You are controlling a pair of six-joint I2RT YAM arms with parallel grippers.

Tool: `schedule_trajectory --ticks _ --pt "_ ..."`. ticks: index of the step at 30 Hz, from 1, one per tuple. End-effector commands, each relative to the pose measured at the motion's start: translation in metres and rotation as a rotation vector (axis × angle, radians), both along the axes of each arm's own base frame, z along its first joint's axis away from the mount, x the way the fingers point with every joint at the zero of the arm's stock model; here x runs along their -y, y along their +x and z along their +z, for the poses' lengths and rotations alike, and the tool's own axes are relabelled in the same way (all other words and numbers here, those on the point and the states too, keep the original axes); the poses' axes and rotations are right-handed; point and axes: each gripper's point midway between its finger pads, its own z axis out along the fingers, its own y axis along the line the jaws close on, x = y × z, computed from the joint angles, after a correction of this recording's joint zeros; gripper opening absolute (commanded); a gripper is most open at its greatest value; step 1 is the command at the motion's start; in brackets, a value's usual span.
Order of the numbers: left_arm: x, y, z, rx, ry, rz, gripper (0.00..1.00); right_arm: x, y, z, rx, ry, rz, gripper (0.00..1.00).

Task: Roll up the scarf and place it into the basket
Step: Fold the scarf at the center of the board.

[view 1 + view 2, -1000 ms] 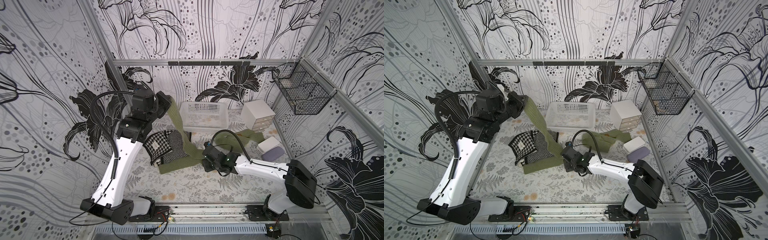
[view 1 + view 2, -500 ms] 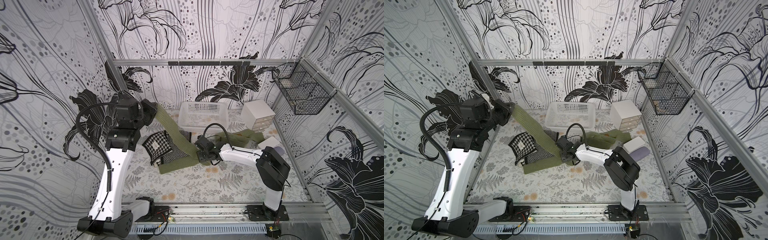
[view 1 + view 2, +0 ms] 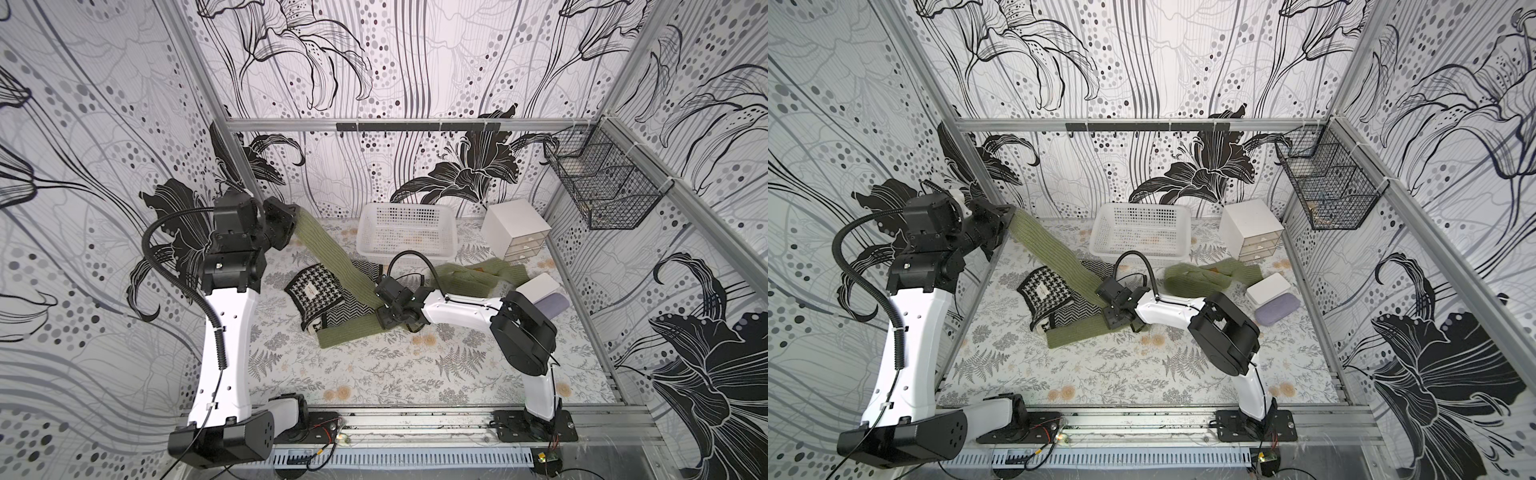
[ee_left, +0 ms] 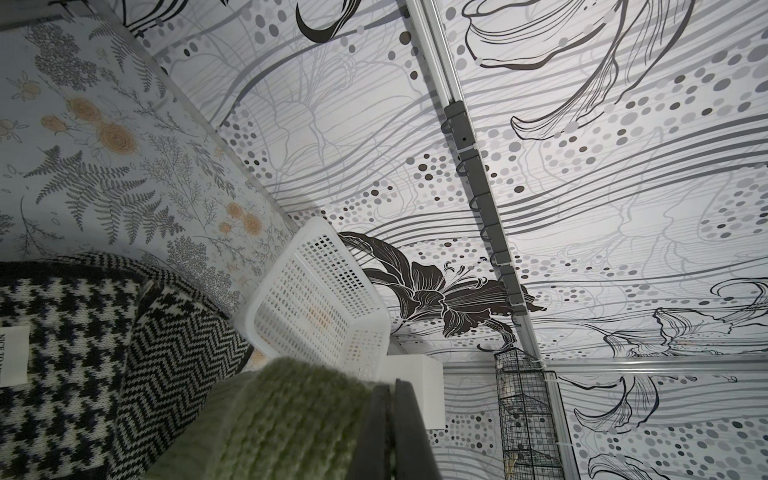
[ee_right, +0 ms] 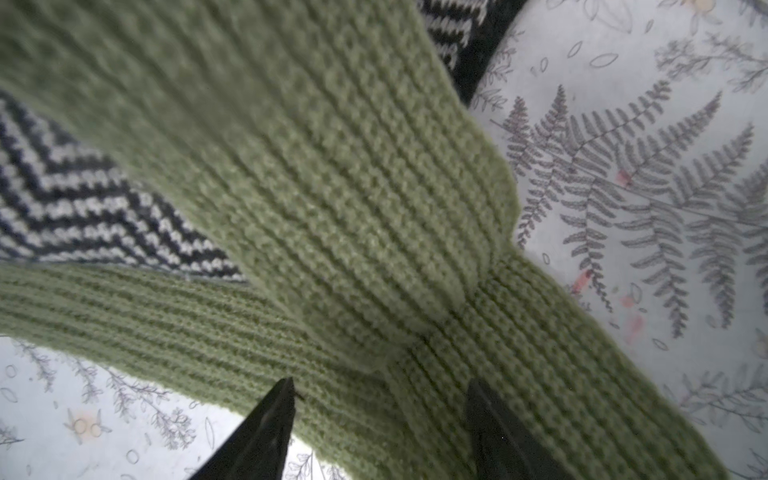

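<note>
My right gripper grips the scarf's fold next, to stretch the green scarf [image 3: 332, 253] straight and lay it doubled for rolling.
The green knitted scarf [image 3: 332, 253] runs taut from my raised left gripper [image 3: 291, 216] at the back left down to a fold at the table's middle. One tail lies flat toward the front [image 3: 345, 332]; the rest bunches to the right [image 3: 473, 276]. In the left wrist view the left gripper [image 4: 394, 384] is shut on the scarf [image 4: 282, 411]. At the fold, my right gripper [image 3: 384, 313] is open, and its fingertips [image 5: 286, 386] straddle the scarf [image 5: 332, 187] in the right wrist view. The white perforated basket [image 3: 405, 206] stands at the back, behind the scarf.
A black-and-white houndstooth knit [image 3: 316, 291] lies under the green scarf's sloping part. Right of the basket stands a white drawer box [image 3: 515, 232]. A small white box [image 3: 542, 284] and a purple pad [image 3: 555, 305] sit at the right wall. A black wire basket [image 3: 598, 191] hangs above them.
My left gripper has swung left with the scarf end, pulling the band straighter. The right gripper has slid left along the table to the fold, and its jaws have widened.
</note>
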Motion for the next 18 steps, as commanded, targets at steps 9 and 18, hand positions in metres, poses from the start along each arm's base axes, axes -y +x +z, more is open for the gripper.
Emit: schedule_trajectory --ticks 9,18 --pt "-0.001 -0.006 0.034 0.097 0.015 -0.038 0.00 0.022 0.048 -0.006 0.252 -0.155 -0.141 0.19" --pt "0.008 -0.005 0.012 0.066 0.006 -0.097 0.00 0.108 0.013 0.063 0.335 -0.140 -0.305 0.00"
